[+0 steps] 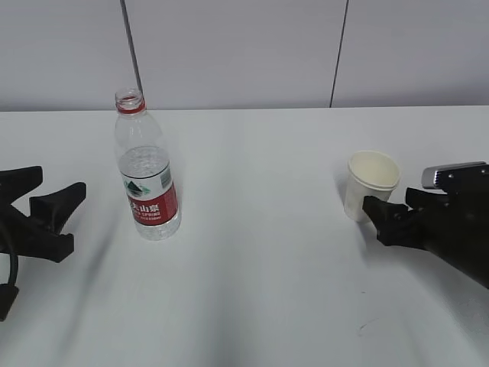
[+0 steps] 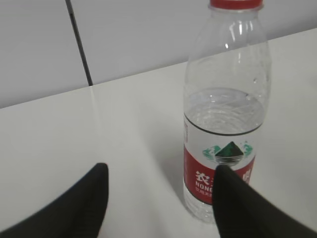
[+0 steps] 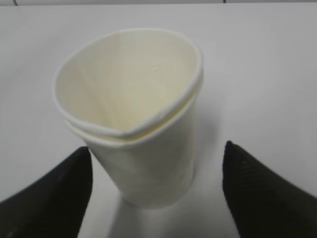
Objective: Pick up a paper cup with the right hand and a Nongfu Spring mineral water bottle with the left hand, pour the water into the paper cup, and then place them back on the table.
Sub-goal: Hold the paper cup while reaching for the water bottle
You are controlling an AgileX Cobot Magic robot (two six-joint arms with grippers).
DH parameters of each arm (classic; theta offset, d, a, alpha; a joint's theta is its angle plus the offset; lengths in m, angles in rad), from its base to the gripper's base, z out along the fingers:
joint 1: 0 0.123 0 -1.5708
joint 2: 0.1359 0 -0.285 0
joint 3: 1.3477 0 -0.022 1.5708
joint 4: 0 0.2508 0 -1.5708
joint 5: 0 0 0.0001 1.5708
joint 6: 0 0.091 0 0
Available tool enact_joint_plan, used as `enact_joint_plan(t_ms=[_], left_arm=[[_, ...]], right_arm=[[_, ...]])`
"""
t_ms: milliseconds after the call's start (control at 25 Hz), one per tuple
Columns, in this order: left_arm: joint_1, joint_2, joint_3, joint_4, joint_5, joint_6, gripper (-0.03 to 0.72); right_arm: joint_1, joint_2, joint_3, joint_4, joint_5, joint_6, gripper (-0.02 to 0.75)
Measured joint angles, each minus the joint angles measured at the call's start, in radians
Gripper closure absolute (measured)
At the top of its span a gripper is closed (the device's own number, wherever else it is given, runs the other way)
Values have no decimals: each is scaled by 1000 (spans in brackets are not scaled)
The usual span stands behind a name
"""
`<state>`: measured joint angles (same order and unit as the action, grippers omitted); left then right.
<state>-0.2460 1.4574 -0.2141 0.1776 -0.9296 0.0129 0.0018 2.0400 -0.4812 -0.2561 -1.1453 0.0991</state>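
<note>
The bottle's shoulder point(image 1: 137, 128) slopes in toward the open neck, so to pour, the left gripper next needs to pick up the bottle by its straight-sided labelled body point(image 1: 151, 193).
The Nongfu Spring mineral water bottle point(image 1: 149, 180) stands upright and uncapped on the white table point(image 1: 260, 275), about half full. My left gripper point(image 1: 47, 191) is open and empty, well left of the bottle. In the left wrist view the bottle point(image 2: 225, 114) stands ahead, partly behind the right finger point(image 2: 233, 198) of the left gripper point(image 2: 161, 173). The paper cup point(image 1: 370, 183), two nested cups, stands upright and empty. My right gripper point(image 1: 391, 202) is open just right of it. In the right wrist view the cup point(image 3: 143, 124) sits between the open fingers of the right gripper point(image 3: 157, 151), with gaps on both sides.
A grey panelled wall point(image 1: 244, 46) runs along the table's far edge. Bare tabletop lies between the bottle and the cup and in front of them.
</note>
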Motion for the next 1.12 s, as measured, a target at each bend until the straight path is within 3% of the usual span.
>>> enact_joint_plan(t_ms=[440,1120], left_arm=[[0,0,0,0,0,-19,270],[0,0,0,3,0,-19,270]], right_arm=[[0,137,-166,-59,-1,19,135],[0,167,-256,-101,-1,23,144]])
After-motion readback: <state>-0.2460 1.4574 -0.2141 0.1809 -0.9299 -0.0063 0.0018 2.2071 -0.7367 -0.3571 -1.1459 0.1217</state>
